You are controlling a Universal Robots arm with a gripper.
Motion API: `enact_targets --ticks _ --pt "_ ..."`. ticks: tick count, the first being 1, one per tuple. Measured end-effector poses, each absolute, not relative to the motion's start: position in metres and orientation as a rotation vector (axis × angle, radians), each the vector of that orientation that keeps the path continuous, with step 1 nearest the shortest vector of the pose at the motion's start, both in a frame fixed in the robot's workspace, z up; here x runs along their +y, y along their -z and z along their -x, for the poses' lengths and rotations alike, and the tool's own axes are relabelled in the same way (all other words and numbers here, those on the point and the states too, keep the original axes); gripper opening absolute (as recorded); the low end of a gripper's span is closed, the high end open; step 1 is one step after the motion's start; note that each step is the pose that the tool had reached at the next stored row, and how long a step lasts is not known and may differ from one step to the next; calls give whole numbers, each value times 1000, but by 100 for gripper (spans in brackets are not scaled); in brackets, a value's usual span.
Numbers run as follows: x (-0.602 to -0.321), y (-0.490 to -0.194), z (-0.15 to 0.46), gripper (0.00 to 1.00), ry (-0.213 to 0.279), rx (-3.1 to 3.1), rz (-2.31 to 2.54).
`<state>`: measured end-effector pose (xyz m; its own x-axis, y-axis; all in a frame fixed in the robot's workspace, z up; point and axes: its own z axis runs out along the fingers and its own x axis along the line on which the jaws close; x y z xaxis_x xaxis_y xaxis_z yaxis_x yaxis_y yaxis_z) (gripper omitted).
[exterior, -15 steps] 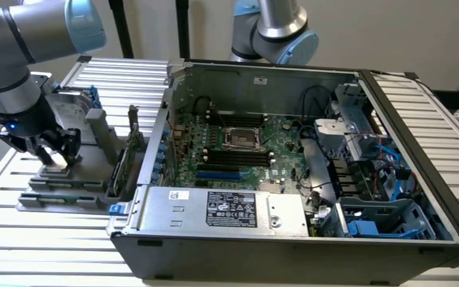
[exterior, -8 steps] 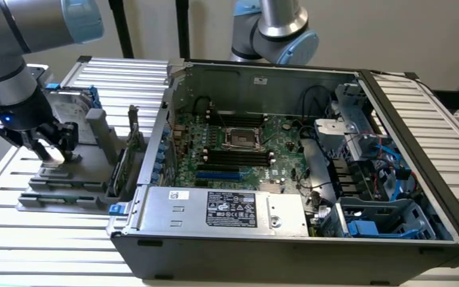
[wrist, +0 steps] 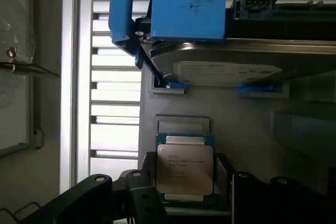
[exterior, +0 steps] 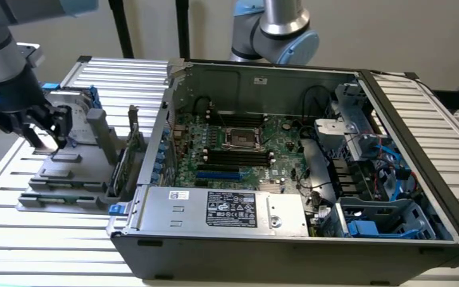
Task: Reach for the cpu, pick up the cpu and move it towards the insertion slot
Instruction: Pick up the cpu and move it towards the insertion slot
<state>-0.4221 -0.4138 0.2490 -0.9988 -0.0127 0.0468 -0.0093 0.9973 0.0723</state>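
I am holding the cpu by its straight side edges that face each other, so its broad metal top [wrist: 185, 169] stays uncovered and facing up.
The cpu [wrist: 185, 167], a flat square chip with a silver-grey metal top, is held up above the grey holder [wrist: 252, 124]. My gripper [wrist: 185, 184] is closed on it and holds it, with one dark finger [wrist: 148, 174] on each side against its edges. In the exterior view my gripper [exterior: 48, 145] hangs over the grey holder [exterior: 70, 176] at that view's left, outside the computer case. The insertion slot [exterior: 241, 139], a square socket with a metal frame round a dark centre, sits on the motherboard inside the open case.
A silver hard drive [wrist: 226, 72] with blue rails [wrist: 186, 11] stands in the holder just beyond the cpu. Expansion cards [exterior: 129, 149] stand upright between the holder and the case wall [exterior: 164, 137]. Memory slots [exterior: 233, 158] lie beside the socket. A second arm [exterior: 274, 30] rises behind the case.
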Motion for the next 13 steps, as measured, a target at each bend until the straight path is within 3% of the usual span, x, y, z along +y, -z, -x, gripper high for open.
enact_targets --ticks 13 --pt "-417 -307 393 55 123 -3088 -17"
